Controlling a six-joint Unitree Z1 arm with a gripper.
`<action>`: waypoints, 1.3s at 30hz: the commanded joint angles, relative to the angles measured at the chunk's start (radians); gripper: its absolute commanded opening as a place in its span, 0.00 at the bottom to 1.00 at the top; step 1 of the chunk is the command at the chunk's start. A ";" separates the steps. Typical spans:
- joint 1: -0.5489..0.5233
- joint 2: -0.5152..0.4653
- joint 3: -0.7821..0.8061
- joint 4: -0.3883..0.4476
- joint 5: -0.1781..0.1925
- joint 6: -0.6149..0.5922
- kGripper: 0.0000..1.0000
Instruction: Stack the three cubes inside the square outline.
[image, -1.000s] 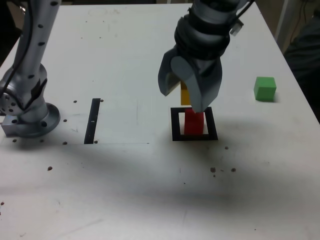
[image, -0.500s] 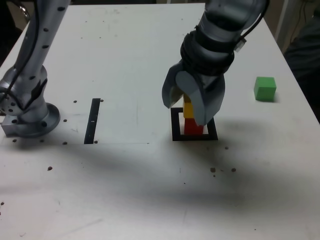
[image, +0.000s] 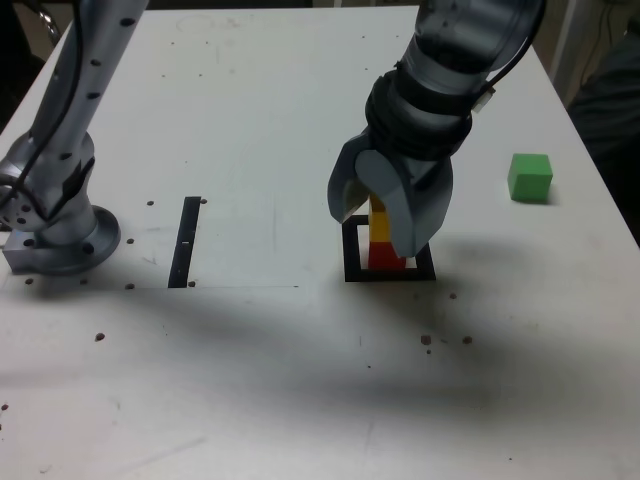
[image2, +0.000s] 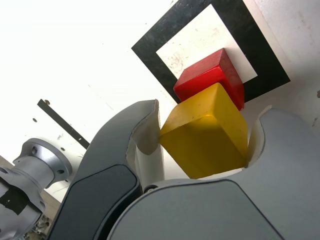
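The robot's gripper should open, because the bottom of the yellow cube sits on the red cube (image: 386, 258) inside the square outline and the yellow cube would stay standing.
In the exterior view, my gripper (image: 385, 225) is shut on the yellow cube (image: 379, 222). It holds the cube directly over the red cube (image: 386, 258), and the two look to be touching. The red cube stands inside the square outline (image: 350, 250), by its near side. In the wrist view the yellow cube (image2: 207, 132) is pinched between both fingers. The red cube (image2: 210, 75) shows just beyond it, on the pale centre of the square outline (image2: 165, 35). The green cube (image: 529, 177) lies alone on the table, toward the exterior view's right.
A straight black strip (image: 186, 242) lies on the white table at the exterior view's left of the outline. The arm's grey base (image: 60, 235) stands at the table's left edge. Small dark specks dot the near part of the table.
The gripper has come down with the yellow cube, from above and behind the red cube to right on top of it. The green cube has not moved.
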 joint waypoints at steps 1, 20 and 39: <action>0.004 0.007 0.004 -0.002 -0.003 0.003 0.47; 0.014 -0.010 0.029 -0.004 -0.006 0.014 0.99; 0.054 -0.081 -0.076 0.052 0.073 0.063 1.00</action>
